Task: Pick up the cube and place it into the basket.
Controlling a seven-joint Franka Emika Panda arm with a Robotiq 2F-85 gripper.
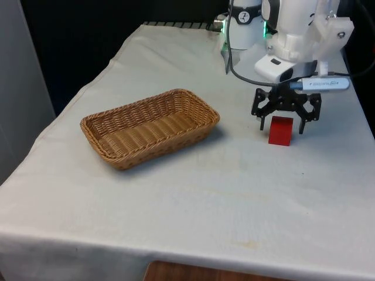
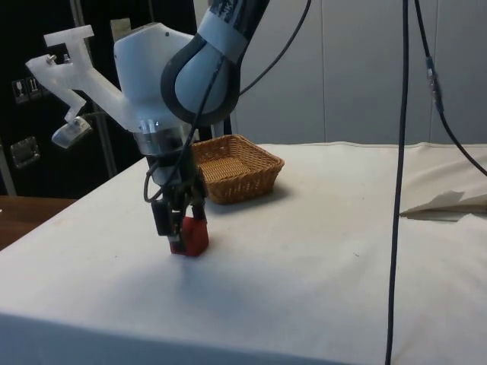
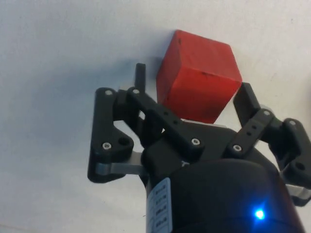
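Observation:
The cube [image 1: 280,131] should go into the wicker basket, so my gripper should next grab it by its opposite sides.
A red cube [image 1: 280,131] rests on the white cloth at the front view's right. My gripper [image 1: 282,124] hangs low over it, open, with one finger on each side of the cube. In the wrist view the cube [image 3: 199,77] lies between the two fingers, turned a little against them, and a narrow gap shows beside one finger [image 3: 140,74]. From the side, the gripper [image 2: 179,226] reaches down to the cube [image 2: 193,238] near the table's edge. The woven wicker basket [image 1: 193,93] stands apart, towards the front view's left, with nothing in it.
The basket [image 2: 262,160] sits behind the arm in the side view. Black cables [image 2: 402,152] hang down in front of that camera. A fold of cloth [image 2: 449,201] lies at the side view's far right.

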